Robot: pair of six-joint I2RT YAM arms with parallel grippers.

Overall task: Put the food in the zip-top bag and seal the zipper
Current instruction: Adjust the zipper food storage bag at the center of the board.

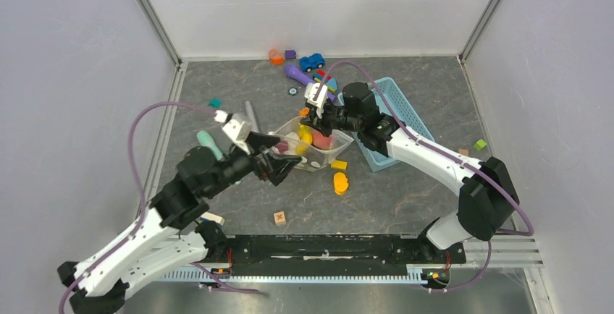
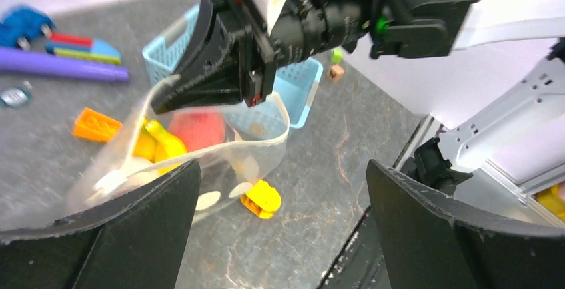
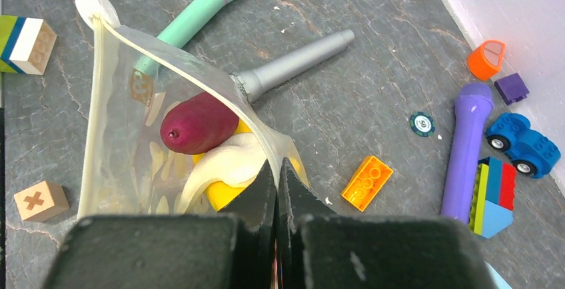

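My left gripper should pinch the corner of the zip-top bag's opening next to the white slider (image 1: 274,134). The slider then stays free to seal the zipper.
The zip-top bag (image 1: 318,156) lies mid-table, its mouth held up. Inside it are food pieces: a yellow banana (image 1: 305,134), a pink-red fruit (image 2: 196,128) and a dark purple piece (image 3: 196,126). My right gripper (image 3: 276,169) is shut on the bag's mouth edge at the zipper (image 3: 180,69) and holds it lifted; in the top view the right gripper (image 1: 318,115) is at the bag's far side. My left gripper (image 2: 280,216) is wide open at the bag's near-left corner, with its left finger (image 2: 133,229) against the plastic; it also shows in the top view (image 1: 284,166).
A light blue basket (image 1: 394,111) stands to the right of the bag. A yellow block (image 1: 340,182) and a wooden cube (image 1: 279,218) lie in front. An orange brick (image 3: 366,182), a grey stick (image 3: 293,62), a teal stick (image 3: 200,9), a purple stick (image 3: 466,142) and a blue car (image 1: 312,61) lie around.
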